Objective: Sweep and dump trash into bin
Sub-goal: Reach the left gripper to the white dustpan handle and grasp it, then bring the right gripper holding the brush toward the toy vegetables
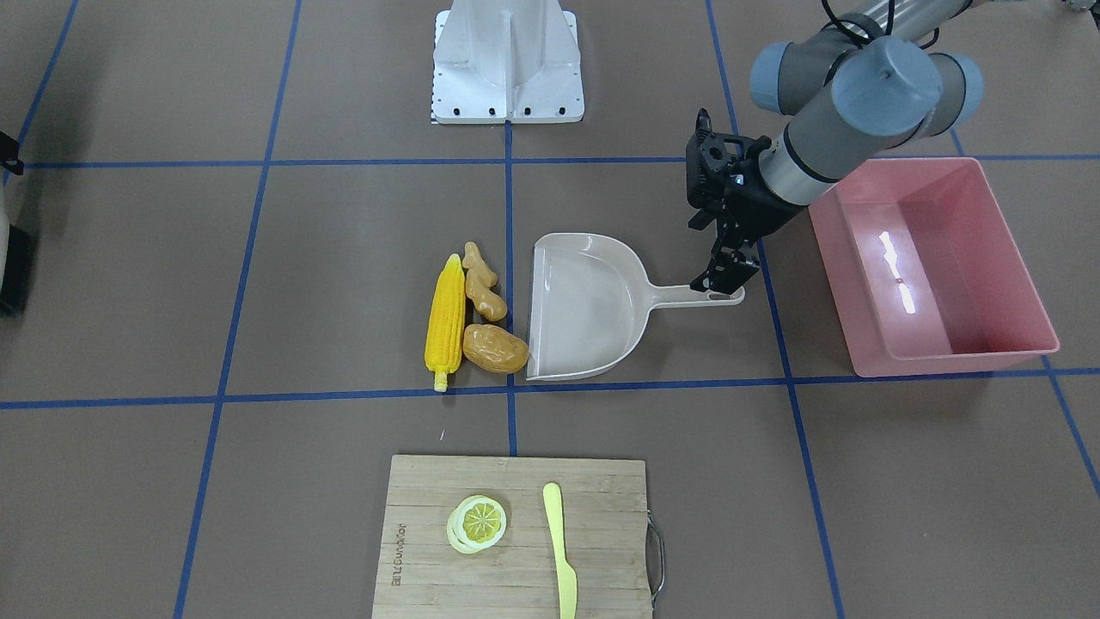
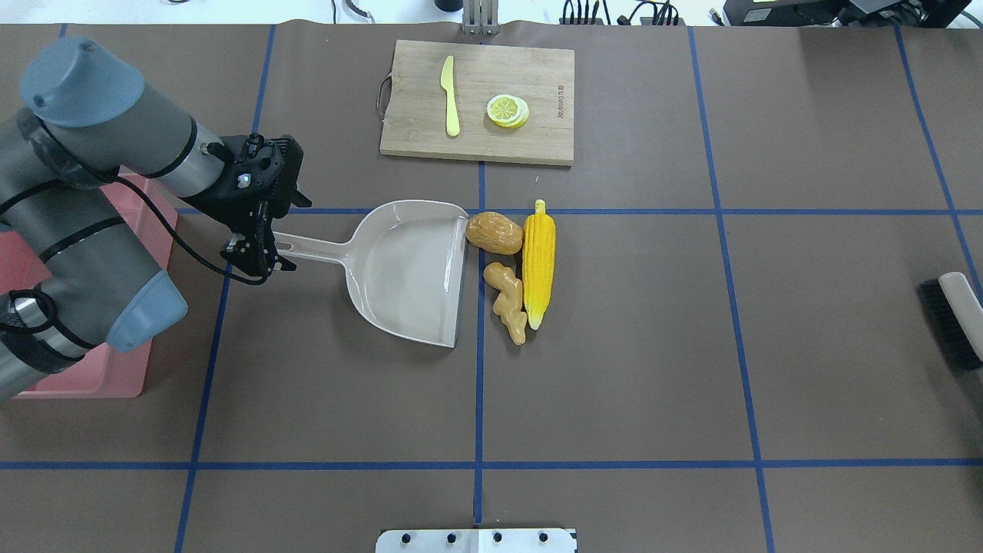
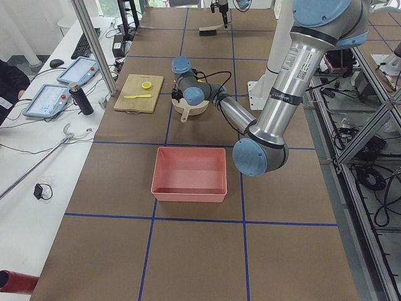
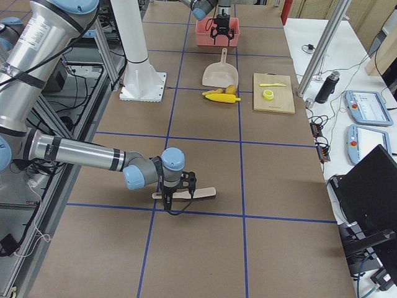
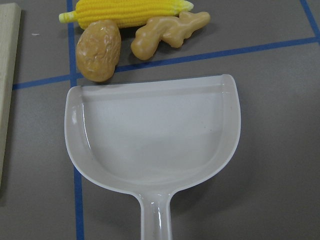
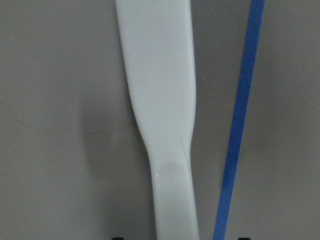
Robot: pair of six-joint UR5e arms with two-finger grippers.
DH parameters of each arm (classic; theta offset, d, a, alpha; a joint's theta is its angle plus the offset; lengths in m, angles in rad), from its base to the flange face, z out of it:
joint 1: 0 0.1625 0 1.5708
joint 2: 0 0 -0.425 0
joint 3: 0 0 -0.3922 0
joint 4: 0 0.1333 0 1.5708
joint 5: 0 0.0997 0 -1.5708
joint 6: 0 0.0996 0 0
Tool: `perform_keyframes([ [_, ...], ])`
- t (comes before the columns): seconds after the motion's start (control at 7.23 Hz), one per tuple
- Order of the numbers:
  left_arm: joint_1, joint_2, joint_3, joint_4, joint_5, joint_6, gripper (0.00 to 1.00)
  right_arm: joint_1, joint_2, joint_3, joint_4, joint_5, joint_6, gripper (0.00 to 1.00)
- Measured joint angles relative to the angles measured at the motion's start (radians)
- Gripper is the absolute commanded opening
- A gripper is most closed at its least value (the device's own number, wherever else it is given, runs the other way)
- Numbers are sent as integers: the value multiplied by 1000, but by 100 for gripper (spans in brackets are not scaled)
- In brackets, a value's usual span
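The corn, ginger and potato need to be swept into the dustpan. My right gripper will next grab the white brush by its handle (image 6: 174, 195) to do that.
The yellow corn cob (image 1: 445, 322), tan ginger root (image 1: 481, 282) and brown potato (image 1: 494, 347) lie together on the table, just off the mouth of the beige dustpan (image 1: 584, 309). They also show in the left wrist view: the corn (image 5: 125, 10), ginger (image 5: 170, 31) and potato (image 5: 98, 50). My left gripper (image 2: 257, 257) is at the end of the dustpan's handle, its fingers apart. The pink bin (image 1: 838, 258) stands beside that arm and holds nothing. My right gripper (image 4: 173, 195) is down over a brush handle (image 6: 160, 100), its dark tips apart on either side.
A wooden cutting board (image 1: 516, 567) with a lemon slice (image 1: 477, 523) and a pale yellow knife (image 1: 560, 550) lies across from the robot's base (image 1: 507, 69). The brush (image 2: 952, 322) lies at the table's right edge in the overhead view.
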Motion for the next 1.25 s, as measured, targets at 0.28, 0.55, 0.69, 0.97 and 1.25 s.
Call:
perform_keyframes([
  [0.28, 8, -15, 95, -154, 0, -119, 96, -25, -10, -1, 30, 7, 12, 0],
  [0.55, 19, -22, 166, -272, 2, -188, 96, -26, -23, 14, 36, 1, 6, 0],
  [0.69, 33, -24, 194, -306, 10, -200, 96, -23, -33, 42, 37, 1, 2, 0],
  [0.97, 65, -32, 213, -329, 40, -229, 96, -26, -58, 174, -3, 5, 7, 0],
  [1.25, 87, -36, 216, -331, 55, -237, 92, -75, 38, 330, -224, 1, 69, 0],
])
